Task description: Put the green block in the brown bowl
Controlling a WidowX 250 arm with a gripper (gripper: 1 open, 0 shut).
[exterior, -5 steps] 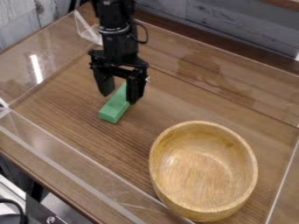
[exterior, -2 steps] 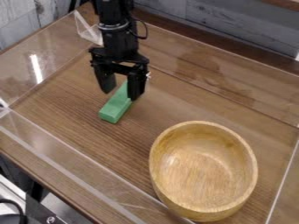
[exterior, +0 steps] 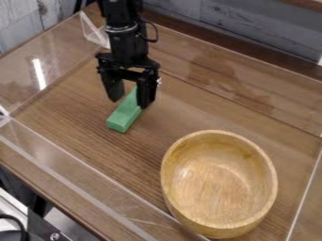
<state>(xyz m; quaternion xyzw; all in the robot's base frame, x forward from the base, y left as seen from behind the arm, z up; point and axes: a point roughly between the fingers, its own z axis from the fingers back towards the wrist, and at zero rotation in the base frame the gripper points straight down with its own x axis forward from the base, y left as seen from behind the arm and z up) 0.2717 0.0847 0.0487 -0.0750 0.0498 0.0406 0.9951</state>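
Observation:
I will grab the green block around its middle with my gripper next. Then I can drop it into the brown bowl.
A small green block lies flat on the wooden tabletop, left of centre. Straight over its far end hangs my black gripper, pointing down with its fingers spread open, one on each side of the block's upper end. The fingers are not closed on the block, and nothing is held. At the lower right stands the brown bowl, a wide round wooden bowl, empty inside. It sits well apart from the block and the gripper.
Clear plastic walls run along the table's front and left edges. A grey plank wall stands behind the table. Cables trail from the arm at the top.

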